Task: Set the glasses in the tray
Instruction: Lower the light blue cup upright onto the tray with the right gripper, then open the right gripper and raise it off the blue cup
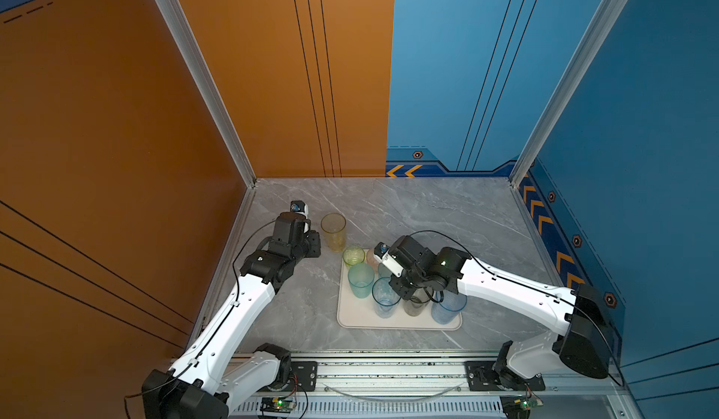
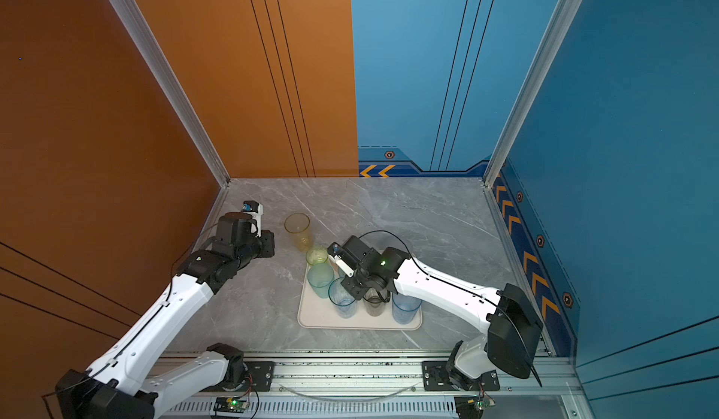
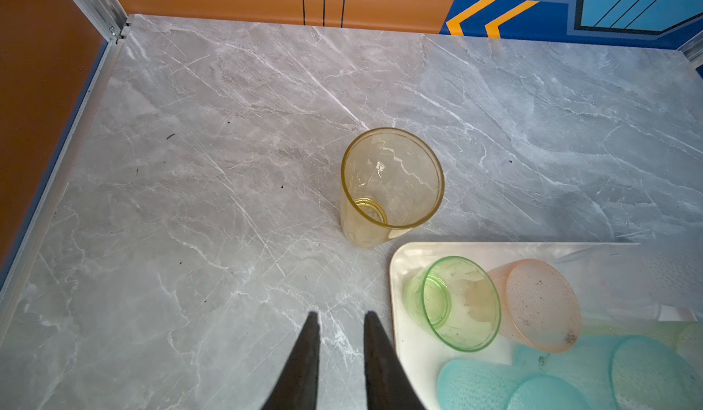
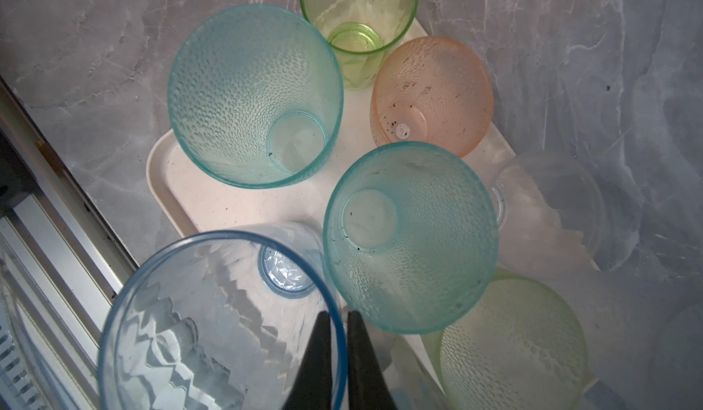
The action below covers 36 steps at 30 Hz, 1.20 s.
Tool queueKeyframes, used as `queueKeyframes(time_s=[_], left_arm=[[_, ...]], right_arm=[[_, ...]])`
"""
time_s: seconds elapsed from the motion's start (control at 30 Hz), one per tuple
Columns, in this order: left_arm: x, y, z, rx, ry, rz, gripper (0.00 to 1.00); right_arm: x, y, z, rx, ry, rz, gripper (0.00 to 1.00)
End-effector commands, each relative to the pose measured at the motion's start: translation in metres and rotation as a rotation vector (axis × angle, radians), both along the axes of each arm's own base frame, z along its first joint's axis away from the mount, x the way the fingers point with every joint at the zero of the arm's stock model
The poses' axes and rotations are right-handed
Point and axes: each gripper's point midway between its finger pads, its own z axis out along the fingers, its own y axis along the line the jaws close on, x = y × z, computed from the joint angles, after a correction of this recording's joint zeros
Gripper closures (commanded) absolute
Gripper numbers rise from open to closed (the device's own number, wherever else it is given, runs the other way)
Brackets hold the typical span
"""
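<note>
My right gripper is ready to open: the blue glass's base (image 1: pixel 384 313) (image 4: pixel 288 270) sits flat on the cream tray's bottom, and the glass would stay standing if released now.
The cream tray (image 1: pixel 358 316) (image 2: pixel 319 316) lies on the marble table near the front. Several glasses stand in it: a green one (image 1: pixel 353 256), a teal one (image 1: pixel 360 279), a smoky grey one (image 1: pixel 414 306), a pink one (image 4: pixel 433 92) and a clear one (image 4: pixel 547 214). My right gripper (image 4: pixel 336 313) is shut on the rim of a blue glass (image 4: pixel 213 332) (image 1: pixel 385 300), with one finger inside it and one outside. That glass is upright over the tray's front. A tall yellow glass (image 1: pixel 333 232) (image 3: pixel 388 191) stands on the table behind the tray. My left gripper (image 3: pixel 339 315) is open and holds nothing, short of the yellow glass.
The orange wall (image 1: pixel 155 203) runs close along the left arm. The blue wall (image 1: pixel 583 203) bounds the right side. A metal rail (image 1: pixel 389 370) runs along the table's front edge. Bare marble (image 1: pixel 428 211) stretches behind the tray.
</note>
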Motion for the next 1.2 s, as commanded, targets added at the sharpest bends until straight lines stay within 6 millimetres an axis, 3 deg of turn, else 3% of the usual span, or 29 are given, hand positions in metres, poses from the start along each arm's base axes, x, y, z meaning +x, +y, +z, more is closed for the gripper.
queueKeyframes(time_s=[0.0, 0.23, 0.6, 1.17], left_arm=[[0.001, -0.001, 0.012, -0.016, -0.011, -0.004, 0.77], [0.001, -0.001, 0.013, -0.015, -0.011, -0.005, 0.77], [0.002, 0.002, 0.006, 0.007, 0.012, 0.003, 0.77], [0.000, 0.007, -0.005, 0.048, 0.052, 0.017, 0.79]], right_arm=[[-0.001, -0.002, 0.000, -0.026, 0.008, 0.014, 0.89], [0.000, -0.002, 0.003, -0.021, -0.002, 0.014, 0.79], [0.001, -0.002, 0.010, -0.007, -0.019, 0.014, 0.73], [0.000, -0.003, 0.045, 0.094, -0.082, 0.025, 0.64]])
